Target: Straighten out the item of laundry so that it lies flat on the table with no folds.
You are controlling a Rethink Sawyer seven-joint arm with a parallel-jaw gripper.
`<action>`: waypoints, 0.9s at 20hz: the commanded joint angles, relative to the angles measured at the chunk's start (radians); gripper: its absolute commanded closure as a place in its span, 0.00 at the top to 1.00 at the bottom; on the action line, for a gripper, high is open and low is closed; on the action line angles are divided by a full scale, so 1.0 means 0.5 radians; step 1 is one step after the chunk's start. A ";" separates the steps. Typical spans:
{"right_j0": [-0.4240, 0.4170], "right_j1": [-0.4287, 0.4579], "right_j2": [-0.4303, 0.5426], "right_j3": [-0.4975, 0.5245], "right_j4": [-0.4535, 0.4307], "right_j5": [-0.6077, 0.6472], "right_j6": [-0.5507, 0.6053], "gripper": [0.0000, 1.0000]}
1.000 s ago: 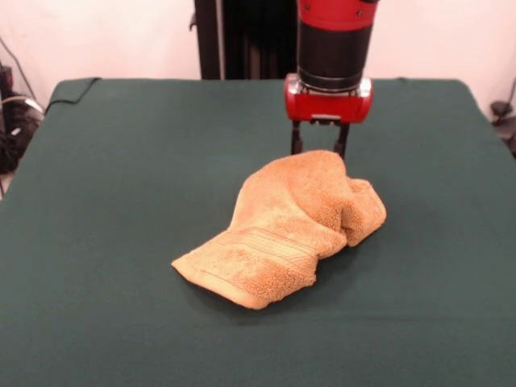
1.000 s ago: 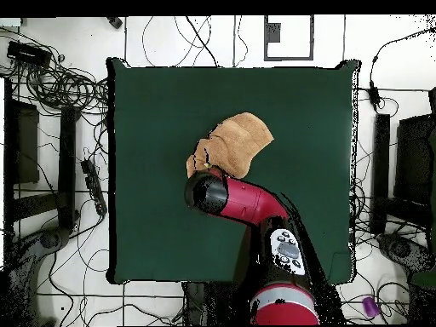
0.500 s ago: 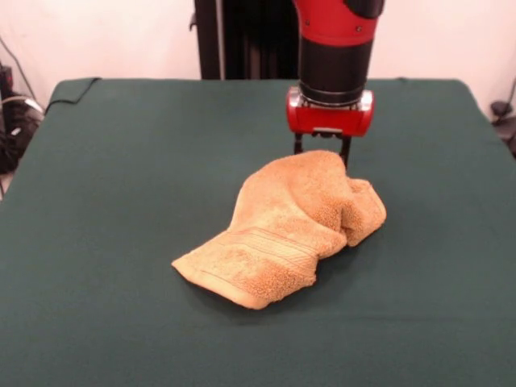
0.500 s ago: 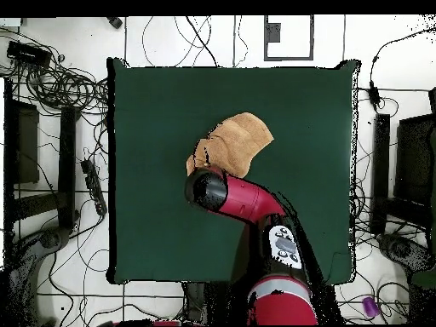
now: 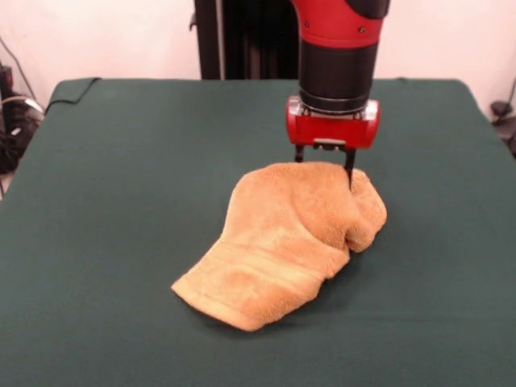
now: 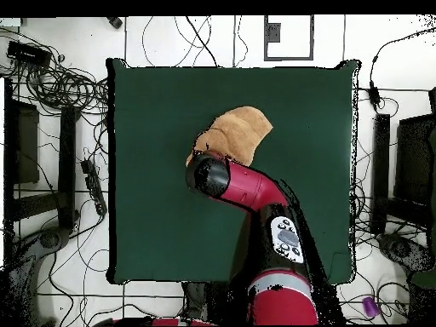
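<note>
The robot needs to open out the folds and lay the towel flat, so its gripper should next grab the towel by its raised edge.
The orange-tan towel lies crumpled in a humped heap near the middle of the dark green table. A flatter lobe points to the near left, and a bunched fold sits at the right. My gripper comes straight down at the towel's far edge. It is open, with its black fingers spread and pressing into the top of the hump. In the overhead view the towel shows just beyond the arm's wrist, which hides the gripper. The white label is not visible.
The black pedestal stands behind the table's far edge. In the overhead view, cables and dark equipment lie on the floor around the table.
My gripper has come nearer, from behind the towel onto its far hump. The towel's top has flattened and shifted a little under it.
</note>
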State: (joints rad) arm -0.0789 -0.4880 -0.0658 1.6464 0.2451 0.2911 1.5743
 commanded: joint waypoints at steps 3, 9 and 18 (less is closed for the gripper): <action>0.063 -0.041 0.033 -0.194 0.129 0.222 0.475 1.00; 0.068 -0.050 0.028 -0.192 0.094 0.167 0.454 0.00; 0.082 -0.072 0.024 -0.125 0.093 0.111 0.479 0.00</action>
State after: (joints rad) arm -0.0773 -0.4926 -0.0807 1.5792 0.2474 0.2985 1.5743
